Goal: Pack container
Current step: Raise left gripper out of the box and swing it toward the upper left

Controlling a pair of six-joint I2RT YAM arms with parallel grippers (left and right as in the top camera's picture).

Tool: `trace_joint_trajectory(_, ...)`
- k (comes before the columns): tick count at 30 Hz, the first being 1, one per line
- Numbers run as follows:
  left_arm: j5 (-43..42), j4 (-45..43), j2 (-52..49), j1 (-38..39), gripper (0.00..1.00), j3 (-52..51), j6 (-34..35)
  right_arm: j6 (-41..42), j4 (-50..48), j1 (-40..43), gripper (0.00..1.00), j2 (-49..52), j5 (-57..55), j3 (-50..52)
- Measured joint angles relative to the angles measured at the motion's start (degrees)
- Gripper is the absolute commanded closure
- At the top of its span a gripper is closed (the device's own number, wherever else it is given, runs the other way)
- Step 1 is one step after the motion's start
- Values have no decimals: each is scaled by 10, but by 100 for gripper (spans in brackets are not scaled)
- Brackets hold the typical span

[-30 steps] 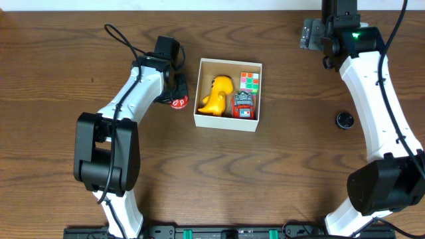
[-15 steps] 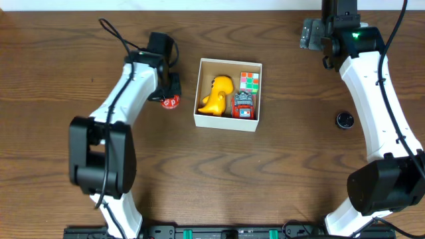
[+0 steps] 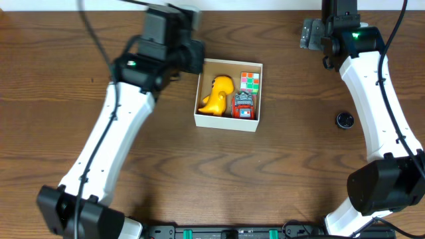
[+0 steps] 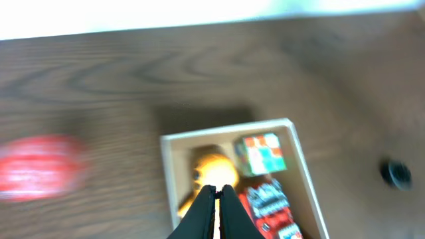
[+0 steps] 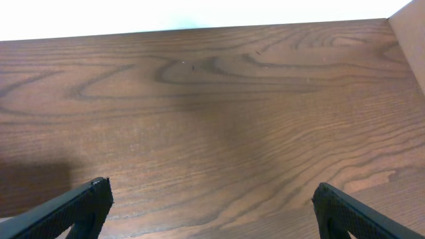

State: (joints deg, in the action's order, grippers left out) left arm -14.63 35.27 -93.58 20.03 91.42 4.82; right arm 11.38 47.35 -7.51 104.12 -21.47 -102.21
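Note:
My left gripper is closed, empty and high above the yellow toy (image 3: 218, 93), so the toy would stay in the box if I lifted my gripper now.
The container (image 3: 199, 119) is a square white box with a brown inside at the table's middle. It also shows in the left wrist view (image 4: 169, 166). It holds a yellow toy (image 3: 218, 93), a coloured cube (image 3: 250, 81) and a red toy car (image 3: 244, 106). My left gripper (image 4: 217, 190) is shut and empty, high above the yellow toy (image 4: 214, 172). In the overhead view it (image 3: 192, 58) hangs by the box's back left corner. A blurred red thing (image 4: 40, 176) lies on the table left of the box. My right gripper (image 5: 212, 192) is open over bare wood at the back right (image 3: 312, 33).
A small black round thing (image 3: 344, 119) lies on the table right of the box; it also shows in the left wrist view (image 4: 396, 172). The raised left arm (image 3: 113, 133) covers much of the table's left side from above.
My left arm has risen high and swung toward the box's back left corner. The red thing it was at no longer shows from above. The right arm has not moved.

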Motion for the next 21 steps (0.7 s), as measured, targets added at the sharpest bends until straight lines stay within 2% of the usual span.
trace_joint_trajectory(6,-10,-3,-42,56,94,-1,-72,0,0,0,1,0,0,0)
trace_joint_trajectory(10,48,-1,-52,60,92,-2,-87,0,0,0,1,0,0,0)
trace_joint_trajectory(12,94,-2,-52,50,54,-2,-91,0,0,0,1,0,0,0)
trace_joint_trajectory(14,125,-1,-52,38,53,-2,-85,0,0,0,1,0,0,0)
trace_joint_trajectory(15,138,0,-52,30,49,-2,-79,0,0,0,1,0,0,0)
trace_joint_trajectory(17,156,3,-52,11,33,-2,-68,0,0,0,1,0,0,0)
trace_joint_trajectory(21,177,11,-52,-30,25,-2,-32,0,0,0,1,0,0,0)
